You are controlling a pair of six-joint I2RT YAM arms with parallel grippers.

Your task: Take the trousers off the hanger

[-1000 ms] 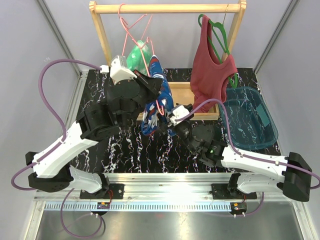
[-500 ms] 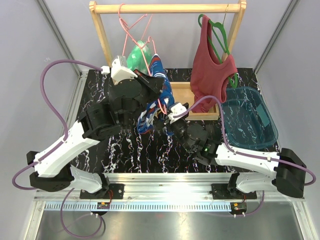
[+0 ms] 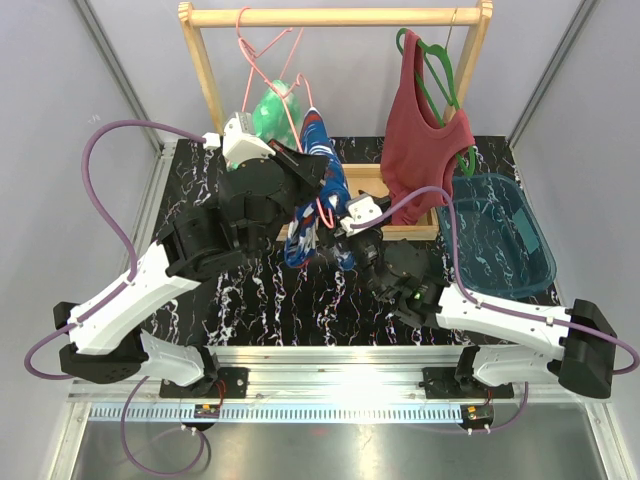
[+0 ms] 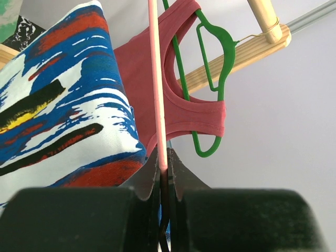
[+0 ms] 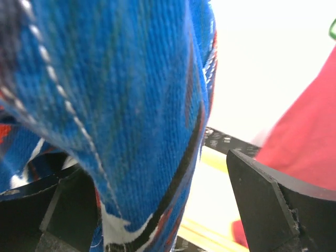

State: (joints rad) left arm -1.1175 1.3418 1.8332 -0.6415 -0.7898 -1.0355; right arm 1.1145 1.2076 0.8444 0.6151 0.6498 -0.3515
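Note:
The blue trousers need to come off the hanger. My right gripper should grab the blue trousers' stitched cloth point(image 5: 149, 170) on the side facing the tank top, and that leaves the hanger's pink rod free.
The blue trousers point(image 3: 322, 190) with white and red print hang folded over a pink hanger point(image 3: 321, 213), held off the rail above the table. My left gripper point(image 3: 306, 166) is shut on the hanger's pink rod point(image 4: 159, 105), with the blue trousers point(image 4: 63, 115) just to its left. My right gripper point(image 3: 347, 232) is open at the cloth's lower part; the blue trousers point(image 5: 131, 105) hang between its fingers point(image 5: 273, 205). The green-and-white tie-dye trousers point(image 3: 271, 112) hang on another pink hanger point(image 3: 262, 52) from the wooden rail point(image 3: 330, 16).
A dark red tank top point(image 3: 418, 150) hangs on a green hanger point(image 3: 437, 62) at the rail's right; it also shows in the left wrist view point(image 4: 178, 105). A teal basin point(image 3: 500, 245) stands at the right. A wooden tray point(image 3: 372, 176) lies under the rack.
My right gripper moved a little left, then back right and up against the hanging blue trousers. The cloth's lower end swung with it. My left gripper has kept its hold on the hanger.

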